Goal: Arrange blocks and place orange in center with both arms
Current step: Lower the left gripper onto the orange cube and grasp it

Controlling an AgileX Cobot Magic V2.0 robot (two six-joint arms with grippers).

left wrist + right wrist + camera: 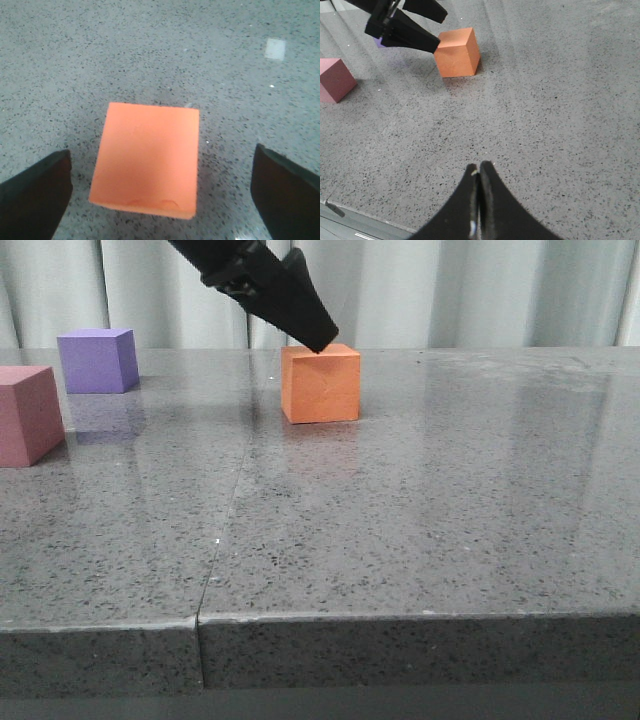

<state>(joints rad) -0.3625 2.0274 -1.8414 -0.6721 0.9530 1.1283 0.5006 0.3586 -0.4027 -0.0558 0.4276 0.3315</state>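
Observation:
My left gripper's fingers are above the orange cube's top (338, 350), so they must go lower before they close on the cube.
The orange cube (320, 385) rests on the grey stone table, right of the purple cube (97, 360) and the dusty pink cube (28, 415). My left gripper (319, 342) hangs open just above the orange cube's top. In the left wrist view the orange cube (147, 160) lies between the spread fingers (35, 195), touching neither. My right gripper (479, 167) is shut and empty over bare table, nearer the front edge, with the orange cube (457, 52) and pink cube (335, 80) beyond it. The centre patch (85, 420) between purple and pink is bare.
The table's front edge (320, 618) runs across the front view, with a seam (225, 530) in the stone. A curtain hangs behind the table. Speckled tabletop stretches to the right of the orange cube (500, 460).

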